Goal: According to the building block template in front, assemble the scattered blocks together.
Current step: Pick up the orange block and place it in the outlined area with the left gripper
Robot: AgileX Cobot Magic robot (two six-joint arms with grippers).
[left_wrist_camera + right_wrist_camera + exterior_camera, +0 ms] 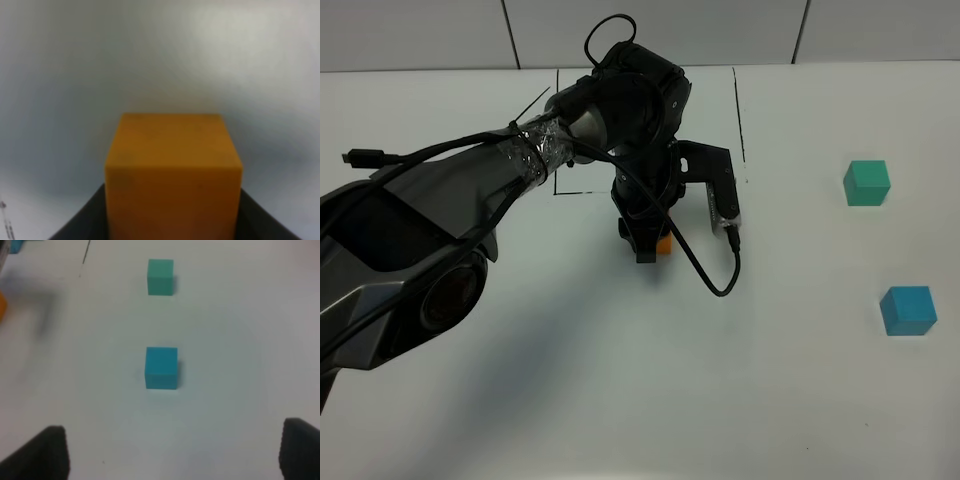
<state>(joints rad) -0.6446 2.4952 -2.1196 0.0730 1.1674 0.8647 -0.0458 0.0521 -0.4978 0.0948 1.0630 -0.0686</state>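
The orange cube's lower edge [665,252] meets the white tabletop below my fingers, so it is now time for my left gripper to release the orange cube.
My left gripper [650,246] reaches to the middle of the table and is shut on the orange cube [664,243], low over the surface just in front of the template's black frame [739,115]. In the left wrist view the orange cube [172,172] fills the space between the dark fingers [77,227]. The arm hides the template's own cubes. The teal-green cube [867,183] and the sky-blue cube [907,310] lie apart at the right. My right gripper [175,452] stands open before the sky-blue cube [161,368], with the teal-green cube [160,276] beyond it.
A black cable [705,275] loops through the air at the left wrist, above the white table [620,400]. The left arm's dark body [410,250] covers the near left of the table.
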